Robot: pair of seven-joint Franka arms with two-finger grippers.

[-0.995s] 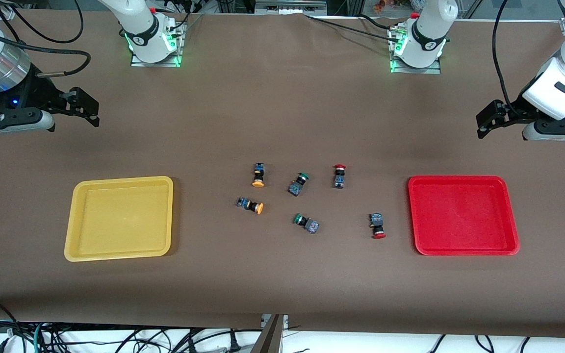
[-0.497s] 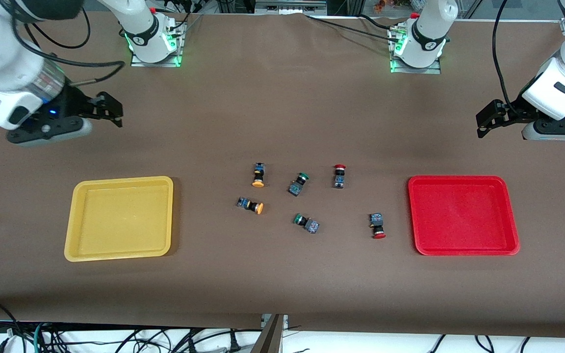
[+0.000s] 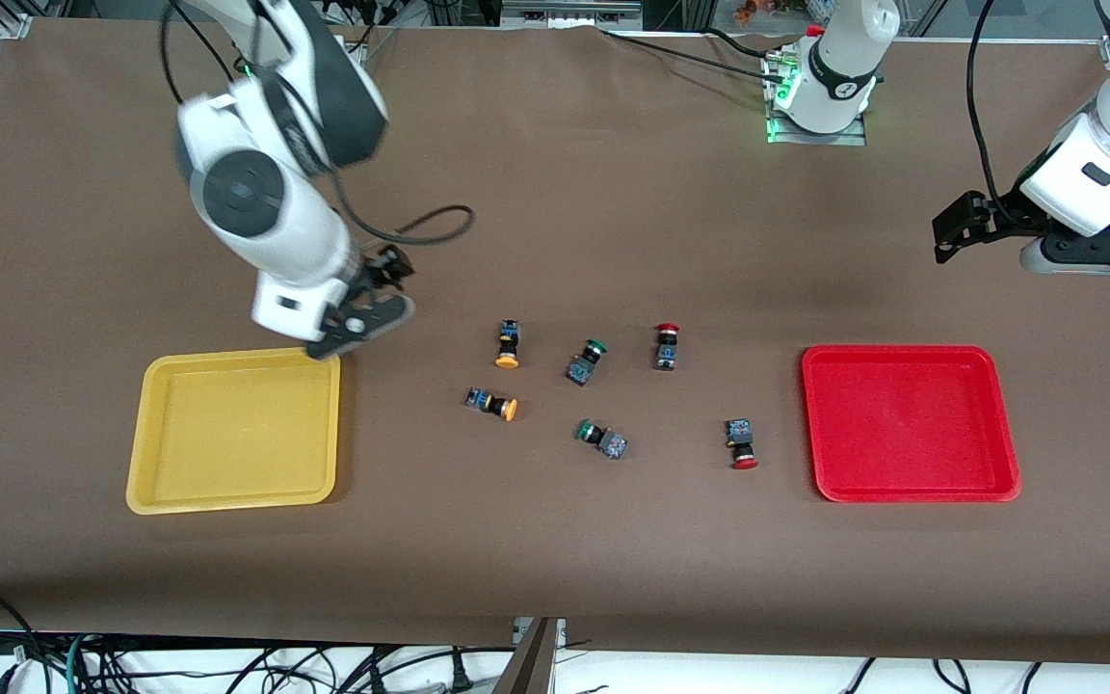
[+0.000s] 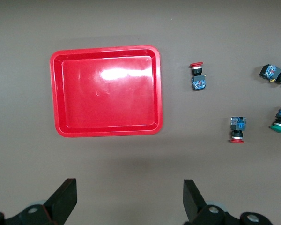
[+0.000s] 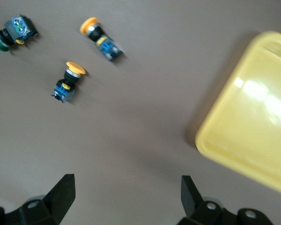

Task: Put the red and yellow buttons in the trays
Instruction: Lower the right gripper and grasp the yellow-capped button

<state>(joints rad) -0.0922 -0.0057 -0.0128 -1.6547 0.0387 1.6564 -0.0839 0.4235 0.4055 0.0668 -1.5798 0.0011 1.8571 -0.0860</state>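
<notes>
Next, my right gripper grips the yellow-capped button by its blue body [image 3: 478, 398] to place it in the yellow tray [image 3: 232, 434].
Two yellow-capped buttons [image 3: 507, 344] [image 3: 492, 403] and two red-capped buttons [image 3: 666, 345] [image 3: 741, 443] lie on their sides mid-table. The yellow tray [image 3: 232, 434] sits toward the right arm's end and the red tray [image 3: 910, 424] toward the left arm's end; both are empty. My right gripper [image 3: 393, 268] is open and empty, over the table between the yellow tray's corner and the yellow buttons [image 5: 102, 36] [image 5: 69, 80]. My left gripper [image 3: 950, 226] is open and empty, over bare table by the red tray [image 4: 107, 91]. Its view shows the red buttons [image 4: 196, 77] [image 4: 237, 129].
Two green-capped buttons [image 3: 586, 361] [image 3: 602, 439] lie among the others, between the yellow and red ones. The arm bases stand along the table's edge farthest from the front camera. A black cable hangs from the right arm above the table.
My right arm has swung from its end of the table in toward the middle, and its gripper is now by the yellow tray's corner. The left arm has barely moved. No button has moved.
</notes>
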